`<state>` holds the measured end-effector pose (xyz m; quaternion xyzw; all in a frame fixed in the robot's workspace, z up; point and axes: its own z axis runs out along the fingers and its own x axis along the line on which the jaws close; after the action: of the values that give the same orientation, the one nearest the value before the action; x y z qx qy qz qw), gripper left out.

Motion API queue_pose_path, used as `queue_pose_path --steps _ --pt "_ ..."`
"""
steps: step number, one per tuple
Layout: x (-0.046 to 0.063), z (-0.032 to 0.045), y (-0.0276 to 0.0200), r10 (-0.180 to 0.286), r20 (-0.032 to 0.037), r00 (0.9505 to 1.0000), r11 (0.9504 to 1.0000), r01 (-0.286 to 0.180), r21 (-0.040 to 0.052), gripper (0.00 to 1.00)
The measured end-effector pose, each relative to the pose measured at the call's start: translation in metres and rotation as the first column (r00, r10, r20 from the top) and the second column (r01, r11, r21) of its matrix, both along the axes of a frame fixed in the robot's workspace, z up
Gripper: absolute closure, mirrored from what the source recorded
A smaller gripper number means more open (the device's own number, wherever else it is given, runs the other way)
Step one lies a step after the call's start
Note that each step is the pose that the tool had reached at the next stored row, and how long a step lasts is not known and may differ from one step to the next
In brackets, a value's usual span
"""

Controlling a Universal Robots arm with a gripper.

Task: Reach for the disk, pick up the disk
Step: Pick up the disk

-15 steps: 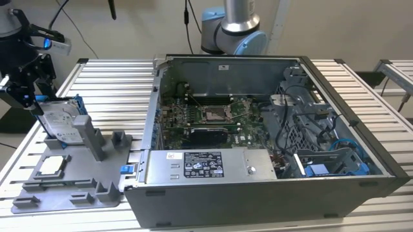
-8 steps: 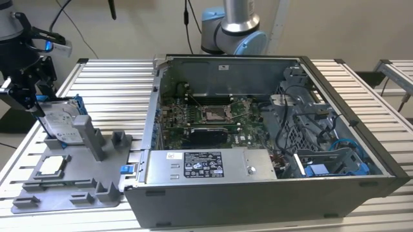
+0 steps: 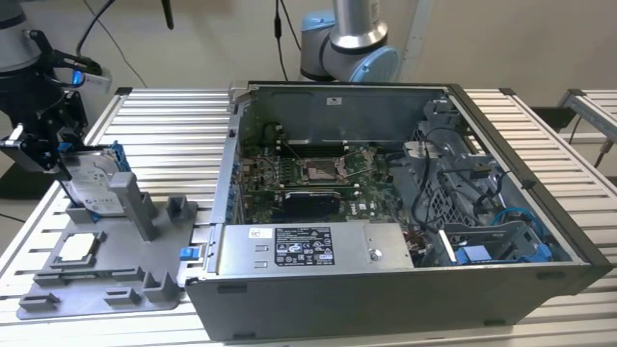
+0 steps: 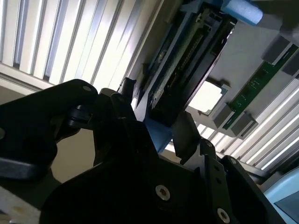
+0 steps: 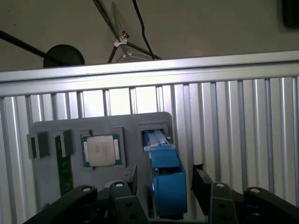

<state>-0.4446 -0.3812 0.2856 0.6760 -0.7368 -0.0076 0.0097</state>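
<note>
I need to grab the disk with my gripper by its blue-framed top edge (image 3: 91,150) next, because the fixture's slot and a grey post (image 3: 133,205) crowd the disk's lower part.
The disk (image 3: 95,184) stands on edge in a slot of the grey fixture (image 3: 106,278) at the exterior view's left, its silver face and white label showing, with blue frame along its edges. My gripper (image 3: 46,148) hangs over the disk's upper far end. In the first wrist view the blue-framed top edge of the disk (image 5: 163,158) lies between my two black fingers (image 5: 131,179), with a gap on each side. The second wrist view shows the disk's edge (image 4: 187,60) running away from between the fingers. My gripper is open and straddles the disk.
A square silver chip (image 5: 100,150) and a green memory stick (image 5: 64,170) sit in the fixture beside the disk. A grey post (image 3: 133,202) rises next to the disk. The open computer case (image 3: 386,238) stands to the exterior view's right on the slatted table (image 3: 173,130).
</note>
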Motion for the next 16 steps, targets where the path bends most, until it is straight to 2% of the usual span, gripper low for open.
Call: queue_pose_path --steps 7,11,16 --pt "0.000 -0.0081 0.0000 0.011 0.0003 0.9999 0.9999 -0.011 -0.0001 0.00" --pt "0.000 -0.0153 0.0000 0.015 0.0075 0.9999 0.9999 -0.015 0.0002 0.00" --pt "0.000 -0.0208 0.0000 0.018 0.0100 0.9998 0.9998 -0.018 0.0005 0.00"
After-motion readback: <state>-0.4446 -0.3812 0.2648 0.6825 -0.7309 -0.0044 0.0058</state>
